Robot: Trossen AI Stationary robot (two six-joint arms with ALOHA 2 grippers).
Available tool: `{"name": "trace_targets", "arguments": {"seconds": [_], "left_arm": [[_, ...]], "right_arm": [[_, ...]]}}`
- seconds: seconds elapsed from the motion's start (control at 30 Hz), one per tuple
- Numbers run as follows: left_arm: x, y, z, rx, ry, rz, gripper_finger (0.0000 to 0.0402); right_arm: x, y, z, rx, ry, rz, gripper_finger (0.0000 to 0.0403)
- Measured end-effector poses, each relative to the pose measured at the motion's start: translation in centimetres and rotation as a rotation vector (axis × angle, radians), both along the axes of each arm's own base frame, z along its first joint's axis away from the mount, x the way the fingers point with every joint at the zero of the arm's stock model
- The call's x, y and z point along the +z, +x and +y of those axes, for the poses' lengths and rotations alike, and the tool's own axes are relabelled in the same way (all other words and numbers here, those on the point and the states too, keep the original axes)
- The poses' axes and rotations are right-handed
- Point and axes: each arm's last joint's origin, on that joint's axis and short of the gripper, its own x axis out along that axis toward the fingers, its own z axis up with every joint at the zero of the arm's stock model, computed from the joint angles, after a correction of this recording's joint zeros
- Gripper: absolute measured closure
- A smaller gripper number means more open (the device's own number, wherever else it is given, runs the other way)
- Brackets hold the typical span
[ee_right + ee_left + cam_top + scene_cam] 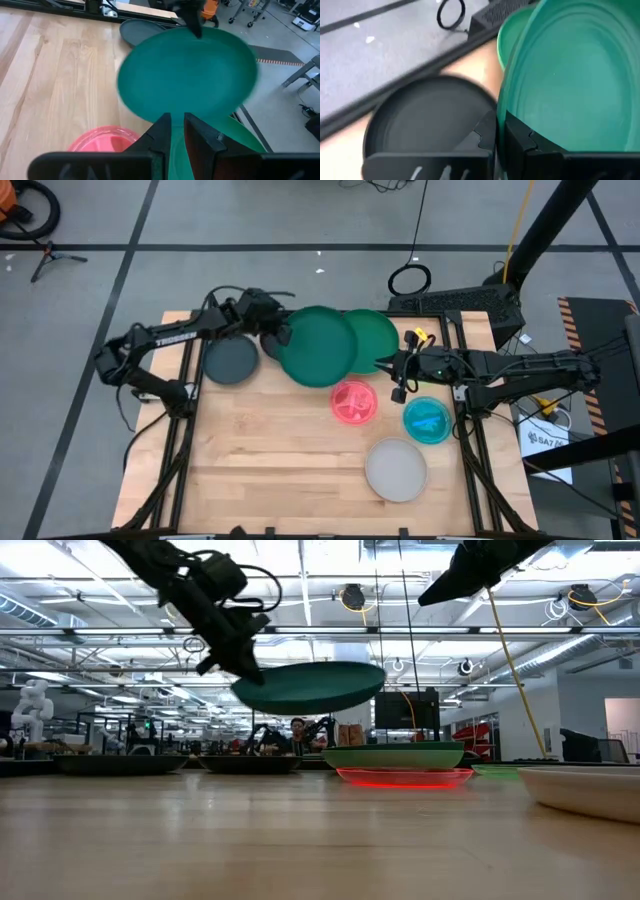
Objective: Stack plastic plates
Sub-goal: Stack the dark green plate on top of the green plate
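Note:
The dark green plate [316, 346] ends partway across the light one, so it's too early to let go. My left gripper should keep hold and move about 14 cm across, toward the light green plate [378, 343], and about 2 cm down until the dark plate covers it, then open.
My left gripper [283, 337] is shut on the big dark green plate [322, 346] and holds it in the air over the far middle of the table. Under the plate's right part, the light green plate [378, 332] lies flat on the table. The black plate [230, 361] rests on the table to the left, below my left wrist. The pink plate [354, 402], the blue plate [428, 420] and the frosted white plate [397, 470] lie flat nearer the front right. My right gripper [383, 363] hangs part open, high above the light green plate's near rim, touching nothing. My left gripper pinches the dark green plate's left rim [503, 120] between its two fingers, one finger [485, 136] under the rim and one [525, 146] over the inner face. The fingers come slanting down from the table's left. The plate [312, 688] is lifted clear and slightly tilted.
Bare wood takes up the near left half of the table [260, 470]. A black box [470, 305] sits at the far right corner. Cables and a yellow-tagged lead [418, 338] run along my right arm. People and equipment show in the room beyond.

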Motion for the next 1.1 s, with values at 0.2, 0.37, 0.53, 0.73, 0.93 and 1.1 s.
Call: {"name": "trace_targets", "arguments": {"seconds": [0.2, 0.37, 0.53, 0.73, 0.93, 1.1], "left_arm": [[1.9, 3.3, 2.6, -0.038, 0.097, 0.014, 0.0387], [2.4, 5.7, 5.2, -0.051, 0.110, 0.071, 0.0387], [1.3, 8.1, 7.1, -0.049, 0.091, 0.089, 0.0387], [-0.9, 9.9, 8.2, -0.051, 0.055, 0.117, 0.0387], [-1.8, 11.0, 8.4, -0.067, 0.052, 0.125, 0.0387], [-1.7, 11.1, 8.5, -0.073, 0.066, 0.114, 0.0387]], "right_arm": [[0.0, 0.0, 0.0, 0.001, -0.003, 0.001, 0.0358], [0.0, 0.0, 0.0, 0.001, -0.003, 0.002, 0.0358], [-0.1, -0.1, 0.0, 0.003, -0.006, 0.015, 0.0358], [-0.3, -0.1, 0.0, 0.007, -0.012, 0.037, 0.0358], [-0.3, -0.1, 0.0, 0.008, -0.015, 0.037, 0.0358], [-0.3, -0.1, 0.0, 0.007, -0.016, 0.037, 0.0358]]}}
